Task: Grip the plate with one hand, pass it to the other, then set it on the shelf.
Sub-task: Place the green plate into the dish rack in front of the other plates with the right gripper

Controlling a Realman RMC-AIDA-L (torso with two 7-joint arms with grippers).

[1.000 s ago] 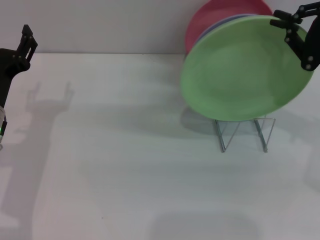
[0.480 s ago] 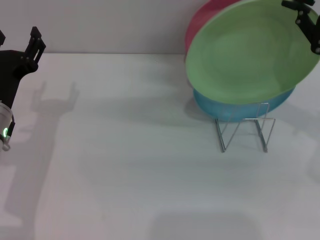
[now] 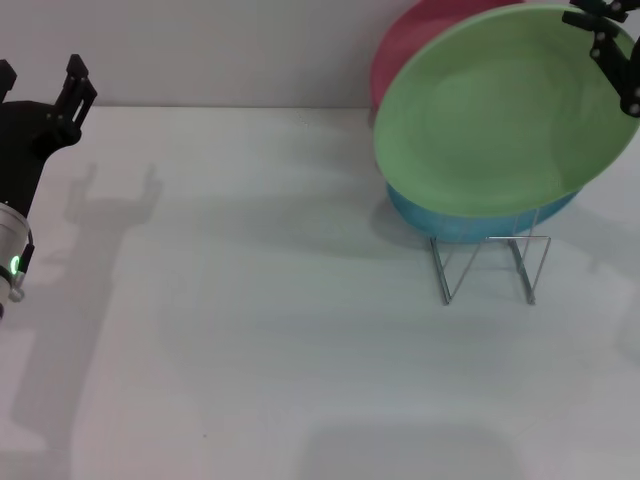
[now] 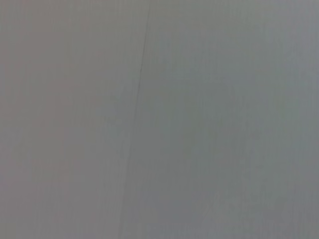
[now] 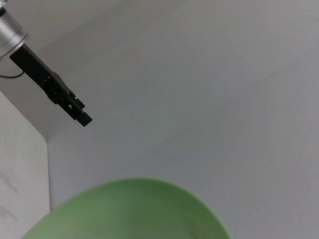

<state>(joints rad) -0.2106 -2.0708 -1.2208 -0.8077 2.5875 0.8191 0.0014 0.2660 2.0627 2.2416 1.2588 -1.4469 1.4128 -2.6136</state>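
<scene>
The green plate's lower edge (image 3: 470,213) hangs high above the wire rack's front slot (image 3: 490,270), so for now my right gripper keeps holding the green plate until I lower the plate.
The light green plate (image 3: 495,115) hangs tilted at the back right, above the wire shelf (image 3: 490,268). My right gripper (image 3: 603,35) is shut on its upper right rim. In the right wrist view the plate (image 5: 130,211) fills the lower edge, and the left arm's fingers (image 5: 67,102) show farther off. My left gripper (image 3: 42,82) stands open at the far left edge, well away from the plate, with nothing between its fingers. A green ring light glows on its arm. The left wrist view shows only a plain grey surface.
A turquoise-blue plate (image 3: 470,225) leans in the shelf under the green one, and a pink plate (image 3: 405,45) stands behind it against the wall. The white table (image 3: 250,330) stretches between the two arms.
The green plate has moved back and a little to the right, uncovering the blue plate below. My left gripper has shifted a little to the right.
</scene>
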